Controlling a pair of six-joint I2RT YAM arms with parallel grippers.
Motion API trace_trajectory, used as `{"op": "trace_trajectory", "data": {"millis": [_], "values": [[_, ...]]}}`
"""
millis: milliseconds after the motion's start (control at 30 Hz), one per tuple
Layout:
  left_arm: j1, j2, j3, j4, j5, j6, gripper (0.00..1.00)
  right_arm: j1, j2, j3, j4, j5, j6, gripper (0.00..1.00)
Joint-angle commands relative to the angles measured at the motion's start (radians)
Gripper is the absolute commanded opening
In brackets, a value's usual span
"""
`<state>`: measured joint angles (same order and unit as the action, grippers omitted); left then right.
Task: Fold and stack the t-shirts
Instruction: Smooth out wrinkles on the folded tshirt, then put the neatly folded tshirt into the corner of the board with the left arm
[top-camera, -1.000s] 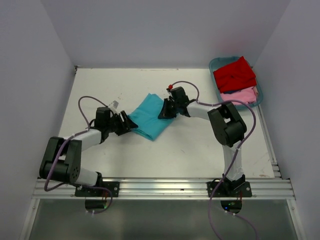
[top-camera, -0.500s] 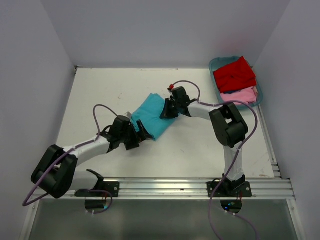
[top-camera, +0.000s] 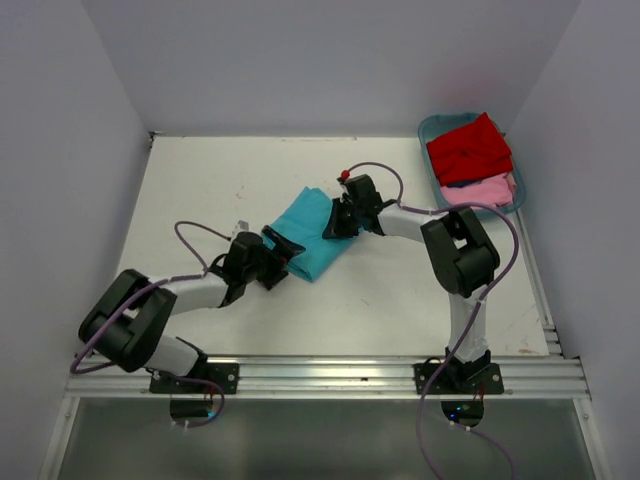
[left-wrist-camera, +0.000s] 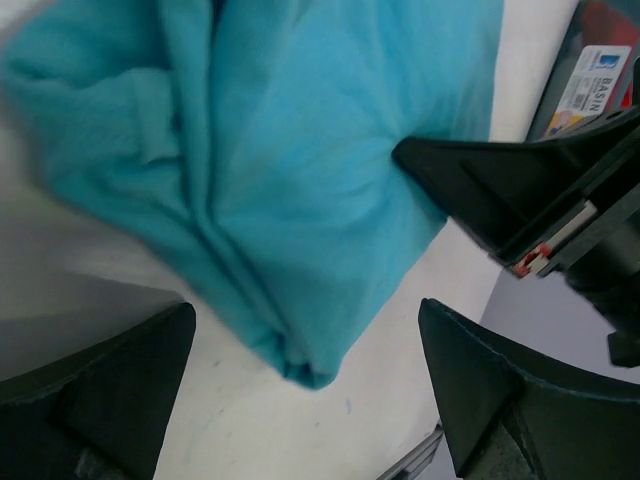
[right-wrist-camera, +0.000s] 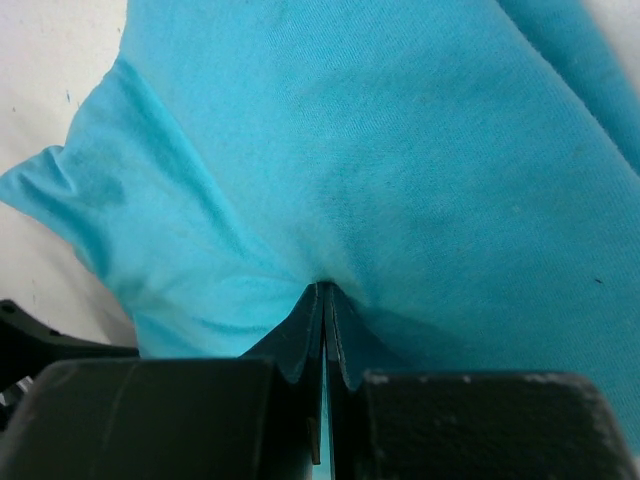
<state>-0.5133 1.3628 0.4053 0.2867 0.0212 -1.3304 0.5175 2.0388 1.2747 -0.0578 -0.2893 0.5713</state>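
I next need to grab the turquoise t-shirt by the middle of its left edge with my left gripper, layers together, so that it can be moved still folded for stacking.
The turquoise t-shirt (top-camera: 305, 232) lies folded in a narrow slanted strip at mid-table. My left gripper (top-camera: 284, 260) stands open at its near-left end. In the left wrist view the shirt's folded corner (left-wrist-camera: 300, 150) lies flat between the wide-apart fingers (left-wrist-camera: 100, 390), touching neither. My right gripper (top-camera: 333, 222) is shut on the shirt's far right edge, and the cloth (right-wrist-camera: 400, 150) puckers at its closed tips (right-wrist-camera: 325, 290). The red t-shirt (top-camera: 468, 148) and the pale pink t-shirt (top-camera: 485, 188) lie in the tub at the back right.
The teal plastic tub (top-camera: 428, 130) stands at the table's back right corner. White walls close in the table on the left, back and right. The right gripper's black body (left-wrist-camera: 500, 200) shows close above the shirt in the left wrist view.
My left gripper has opened and let go of the turquoise shirt's corner, shifting right toward the near end. The shirt now lies about as wide as before. The right gripper has stayed shut in place.
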Motion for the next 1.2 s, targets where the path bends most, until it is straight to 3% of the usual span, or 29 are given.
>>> {"op": "trace_trajectory", "data": {"millis": [0,300,400,433,500,533,733,767,867,967,1167], "values": [[-0.008,0.188,0.071,0.052,-0.026,-0.070,1.00,-0.008,-0.035,-0.023,-0.034,0.035,-0.039,0.00],[-0.007,0.449,0.245,0.094,-0.058,-0.096,0.98,-0.005,-0.051,-0.041,-0.036,0.030,-0.051,0.00],[0.007,0.496,0.248,0.196,-0.030,-0.081,0.75,-0.007,-0.051,-0.047,-0.037,0.027,-0.056,0.00],[0.009,0.507,0.247,0.260,-0.003,-0.079,0.54,-0.005,-0.052,-0.048,-0.037,0.024,-0.057,0.00],[0.016,0.530,0.250,0.302,0.013,-0.073,0.26,-0.007,-0.055,-0.052,-0.039,0.021,-0.062,0.00],[0.018,0.535,0.253,0.321,0.014,-0.067,0.00,-0.005,-0.061,-0.054,-0.040,0.019,-0.063,0.00],[0.036,0.507,0.261,0.354,0.010,-0.020,0.00,-0.007,-0.163,-0.083,0.005,-0.060,-0.082,0.00],[0.041,0.478,0.247,0.356,0.005,-0.012,0.00,-0.007,-0.222,-0.093,0.012,-0.068,-0.080,0.12],[0.071,0.412,0.224,0.332,-0.017,0.008,0.00,-0.007,-0.319,-0.112,0.023,-0.080,-0.076,0.60],[0.122,0.368,0.213,0.309,-0.043,0.023,0.00,-0.005,-0.448,-0.113,-0.002,-0.060,-0.074,0.71],[0.286,0.341,0.245,0.261,-0.029,0.037,0.00,-0.007,-0.666,-0.117,-0.134,0.022,-0.106,0.74]]}}
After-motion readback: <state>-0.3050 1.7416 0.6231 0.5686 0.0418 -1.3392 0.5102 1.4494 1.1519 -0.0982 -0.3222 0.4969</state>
